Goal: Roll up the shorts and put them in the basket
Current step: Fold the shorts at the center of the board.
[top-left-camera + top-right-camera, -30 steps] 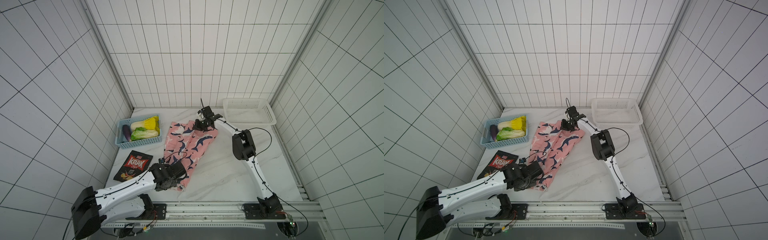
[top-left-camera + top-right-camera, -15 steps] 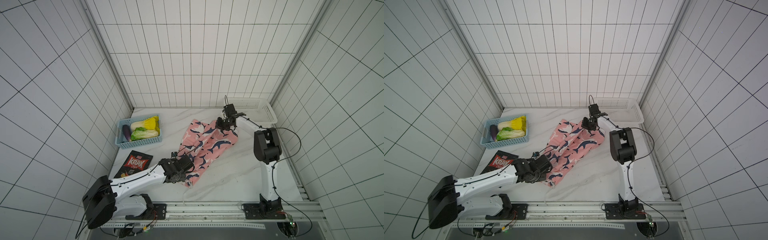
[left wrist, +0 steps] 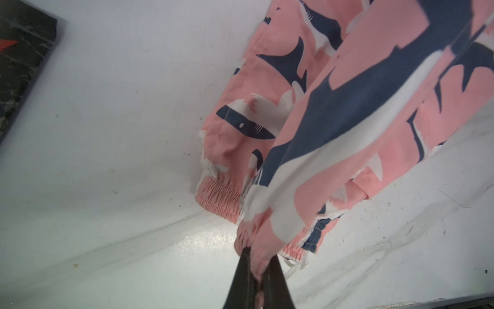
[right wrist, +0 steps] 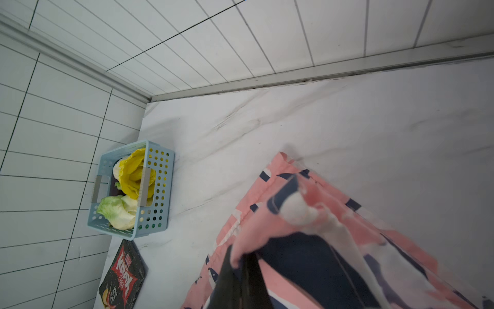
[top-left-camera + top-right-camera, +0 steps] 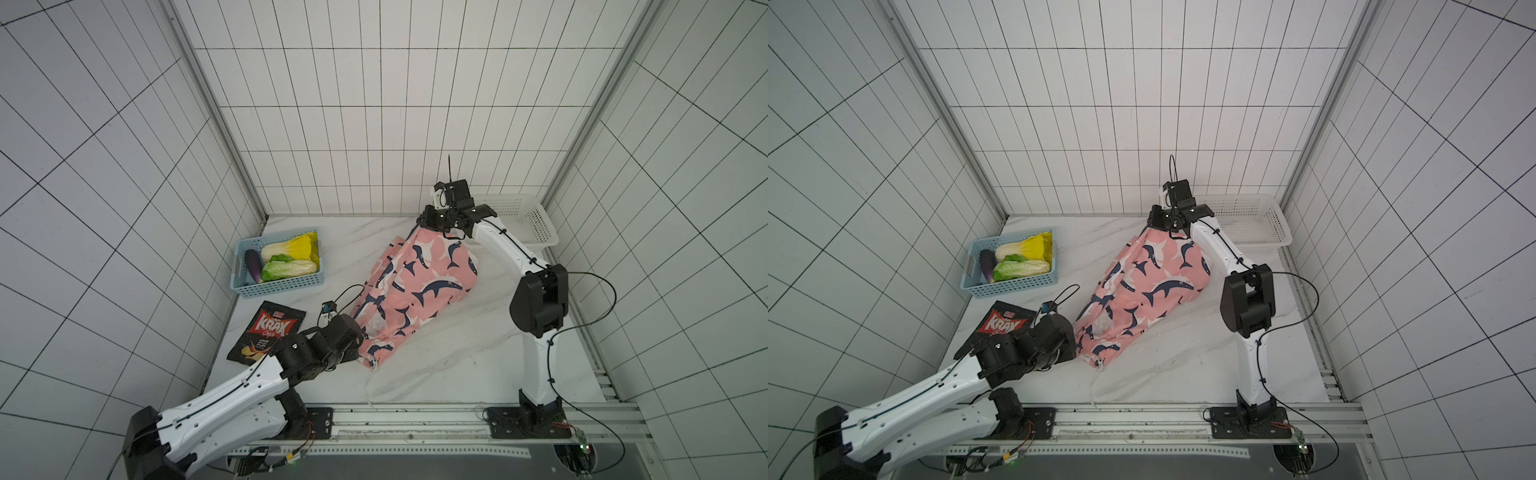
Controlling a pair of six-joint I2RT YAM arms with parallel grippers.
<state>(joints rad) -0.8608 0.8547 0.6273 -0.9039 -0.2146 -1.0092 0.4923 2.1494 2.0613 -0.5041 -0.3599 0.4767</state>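
The waistband is above the near end of the shorts and would drop from too high if let go now. My left gripper should lower it about 6 cm and move about 1 cm back toward my base first, then let go.
The pink shark-print shorts (image 5: 419,282) (image 5: 1154,282) stretch slantwise over the marble table, between my two grippers. My left gripper (image 5: 360,338) (image 5: 1074,345) is shut on the gathered elastic waistband at the near end, and pink cloth is pinched between its fingers in the left wrist view (image 3: 254,256). My right gripper (image 5: 419,222) (image 5: 1149,222) is shut on the far hem and holds it lifted off the table, with the shorts (image 4: 334,227) draping away from its fingertips (image 4: 240,256). A white drawstring (image 5: 370,382) trails toward the front edge.
A blue basket (image 5: 278,286) with cabbages and an eggplant stands at the left. A black chips bag (image 5: 268,332) lies in front of it, close to my left wrist. A white basket (image 5: 532,224) sits in the back right corner behind my right arm.
Both grippers lifted the shorts further. The right gripper now holds its end higher, and the cloth hangs wider between the two grips.
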